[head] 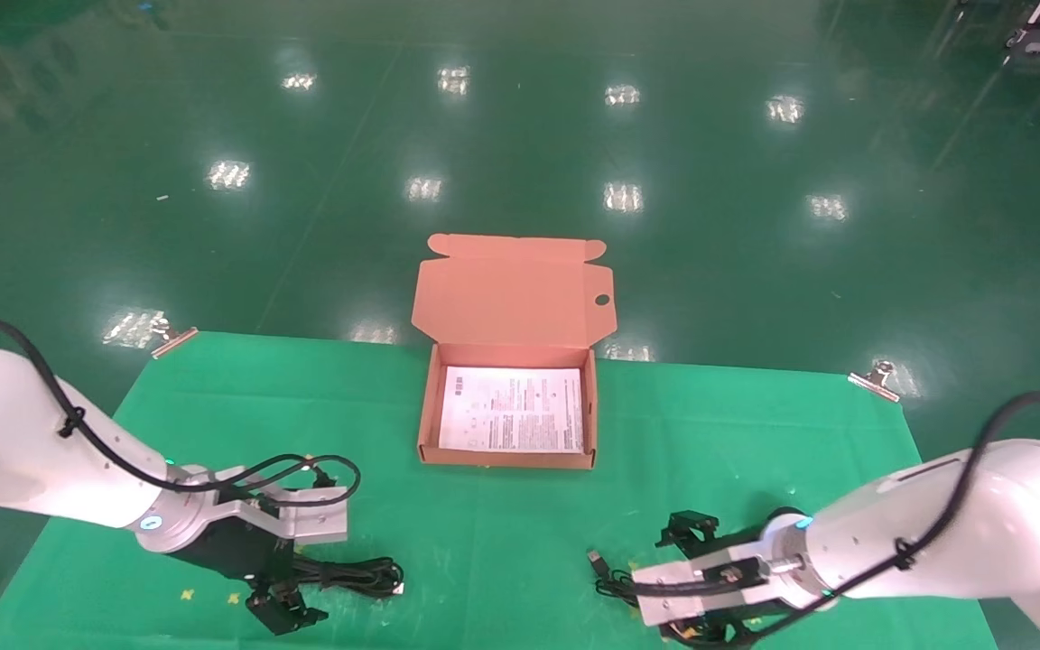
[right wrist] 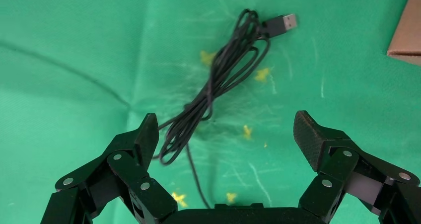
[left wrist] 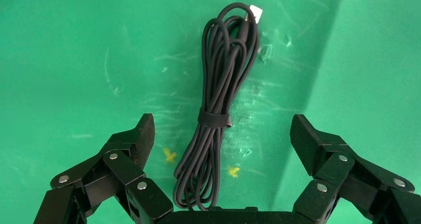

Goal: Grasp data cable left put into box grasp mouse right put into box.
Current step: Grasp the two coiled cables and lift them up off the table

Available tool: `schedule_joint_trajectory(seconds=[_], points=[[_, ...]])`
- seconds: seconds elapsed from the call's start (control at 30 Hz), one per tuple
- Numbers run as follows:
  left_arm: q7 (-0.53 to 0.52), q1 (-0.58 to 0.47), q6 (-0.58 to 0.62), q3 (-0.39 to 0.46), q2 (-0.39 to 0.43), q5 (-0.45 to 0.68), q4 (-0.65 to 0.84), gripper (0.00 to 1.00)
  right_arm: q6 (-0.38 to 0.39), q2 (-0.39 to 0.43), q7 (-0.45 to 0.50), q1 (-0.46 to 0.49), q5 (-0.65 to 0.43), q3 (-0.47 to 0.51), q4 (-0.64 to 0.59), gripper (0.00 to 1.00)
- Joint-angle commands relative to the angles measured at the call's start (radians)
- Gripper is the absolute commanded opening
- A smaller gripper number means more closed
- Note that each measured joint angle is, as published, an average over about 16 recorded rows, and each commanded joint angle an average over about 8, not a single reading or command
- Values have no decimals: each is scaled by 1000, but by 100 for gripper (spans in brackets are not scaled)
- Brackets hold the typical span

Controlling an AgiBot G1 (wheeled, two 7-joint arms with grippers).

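Observation:
My left gripper is to grab the data cable next by its strapped middle (head: 338, 574) (left wrist: 212, 118), so that the cable can go into the box.
The data cable (left wrist: 214, 119), a thick black bundle tied with a strap, lies on the green cloth with its silver plug end pointing away from me. My left gripper (left wrist: 223, 129) is open just above it, one finger on each side, not touching. In the head view the cable (head: 362, 573) lies at the front left beside the left gripper (head: 290, 591). My right gripper (right wrist: 226, 127) is open over the mouse's thin cord (right wrist: 218, 82) and USB plug (right wrist: 285, 21). The mouse body is hidden. The right gripper also shows in the head view (head: 678, 582). The box (head: 430, 406) stands open at the table's middle rear.
A white printed sheet (head: 511, 408) lies in the box, whose lid (head: 511, 293) stands up behind. A box corner (right wrist: 407, 35) shows in the right wrist view. Metal clips (head: 175, 339) (head: 877, 379) hold the cloth at the far corners. Yellow marks (left wrist: 170, 156) dot the cloth.

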Motion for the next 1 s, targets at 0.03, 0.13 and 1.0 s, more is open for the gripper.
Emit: schedule_joint_trajectory(seconds=[0.03,0.13,1.0], points=[[22,-4,-7,-5,16,-9,53,100,9,-23,-3,3,2,0,-40,100],[52,-8,-12,-8,36,-16,107,100,16,-48,-15,7,7,0,-92,100],[103,-13,-18,-6,64,-16,194,0,32,-89,-38,16,9,-2,-179,0]])
